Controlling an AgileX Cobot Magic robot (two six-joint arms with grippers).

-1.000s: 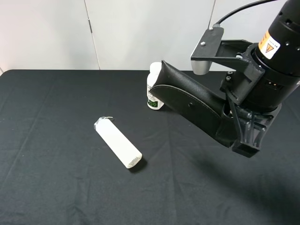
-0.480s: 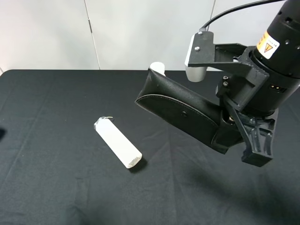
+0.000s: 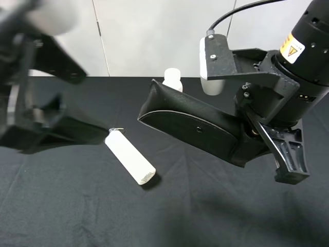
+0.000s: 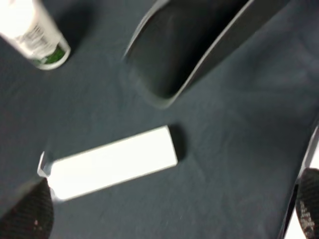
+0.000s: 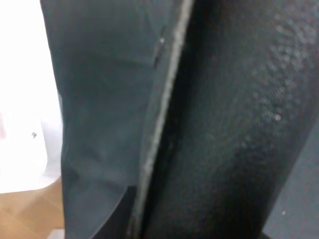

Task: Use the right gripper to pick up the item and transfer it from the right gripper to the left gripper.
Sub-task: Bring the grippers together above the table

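The glasses case's loose end is still beyond the fingers of my left gripper, so the gripper should move toward that end before it closes on the glasses case.
The item, a long black glasses case [image 3: 190, 123], hangs tilted in the air above the table, its free end pointing left. My right gripper [image 3: 257, 146] is shut on its right end. The case [image 5: 224, 124] fills the right wrist view. My left gripper [image 3: 36, 123] shows blurred at the left of the exterior view, above the table and well apart from the case. Its jaws are open, and both fingertips [image 4: 35, 219] sit at the edges of the left wrist view, which looks down on the case's free end [image 4: 194, 45].
A white wrapped tube [image 3: 129, 157] lies slanted on the black tablecloth [image 3: 61, 206], below and left of the case; it also shows below the left gripper as the tube [image 4: 112, 162]. A white capped bottle [image 3: 171, 78] stands behind the case, seen again as the bottle [image 4: 35, 35].
The right arm has turned a little and swung the case's free end leftward. The left arm, absent before, has come into view from the left and is blurred with motion.
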